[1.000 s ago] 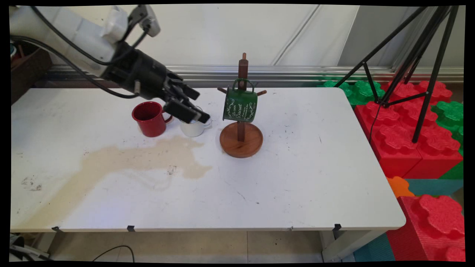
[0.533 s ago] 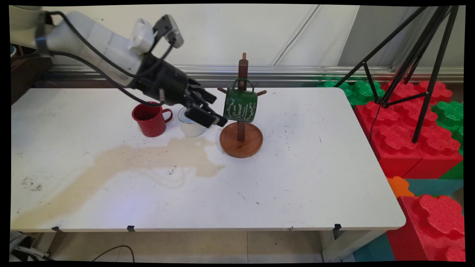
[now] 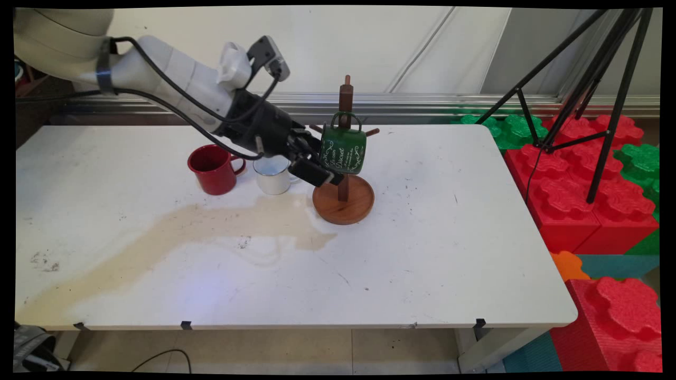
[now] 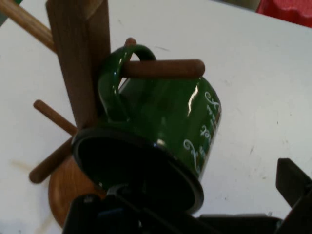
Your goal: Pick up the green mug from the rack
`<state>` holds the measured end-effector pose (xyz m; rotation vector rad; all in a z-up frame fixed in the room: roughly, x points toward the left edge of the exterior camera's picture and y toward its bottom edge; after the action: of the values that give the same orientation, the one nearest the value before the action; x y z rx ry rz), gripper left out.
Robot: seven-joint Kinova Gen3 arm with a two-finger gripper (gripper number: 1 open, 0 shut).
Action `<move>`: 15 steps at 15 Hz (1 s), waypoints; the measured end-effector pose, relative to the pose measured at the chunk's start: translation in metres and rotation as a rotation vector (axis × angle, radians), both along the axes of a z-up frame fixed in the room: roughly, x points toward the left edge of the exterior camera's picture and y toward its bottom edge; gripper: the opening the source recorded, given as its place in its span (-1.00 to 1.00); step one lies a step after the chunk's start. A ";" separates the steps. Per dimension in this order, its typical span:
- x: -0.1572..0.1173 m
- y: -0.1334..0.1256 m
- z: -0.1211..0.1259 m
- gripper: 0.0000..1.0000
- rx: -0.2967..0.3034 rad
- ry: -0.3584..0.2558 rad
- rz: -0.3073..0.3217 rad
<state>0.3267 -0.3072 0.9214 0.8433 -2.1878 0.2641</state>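
Observation:
The green mug should be grabbed by its rim (image 4: 195, 187) next, so that my gripper can lift it off the wooden mug tree (image 4: 78, 58).
A green mug (image 3: 343, 150) with white lettering hangs by its handle from a peg of the wooden mug tree (image 3: 346, 100) at the table's middle back. My gripper (image 3: 321, 161) is open and right at the mug's left side, at its mouth. In the hand view the green mug (image 4: 165, 122) fills the centre, its dark mouth facing me and its handle over the peg (image 4: 163, 68). My gripper (image 4: 190, 207) has one finger low on the left and the other finger (image 4: 292, 183) on the right, with the mug's rim between them. I cannot tell whether they touch the mug.
A white mug (image 3: 273, 179) and a red mug (image 3: 214, 169) stand just left of the tree's round base (image 3: 356, 206). The arm's tan shadow (image 3: 211, 227) falls over the table (image 3: 449, 253). Red and green foam blocks (image 3: 581, 174) and a black tripod (image 3: 597, 79) stand to the right.
The arm has swung to the right, from over the white mug to the green mug on the tree. The white mug is uncovered. The fingers stay open.

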 end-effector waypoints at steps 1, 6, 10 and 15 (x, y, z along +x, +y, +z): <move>-0.003 -0.002 -0.002 1.00 0.001 0.003 0.000; -0.012 -0.007 -0.009 1.00 0.005 0.013 0.002; -0.016 -0.009 -0.012 -1.00 0.003 0.016 -0.001; -0.017 -0.010 -0.012 -1.00 -0.013 0.013 -0.014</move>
<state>0.3098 -0.3170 0.9091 0.8202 -2.1770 0.2653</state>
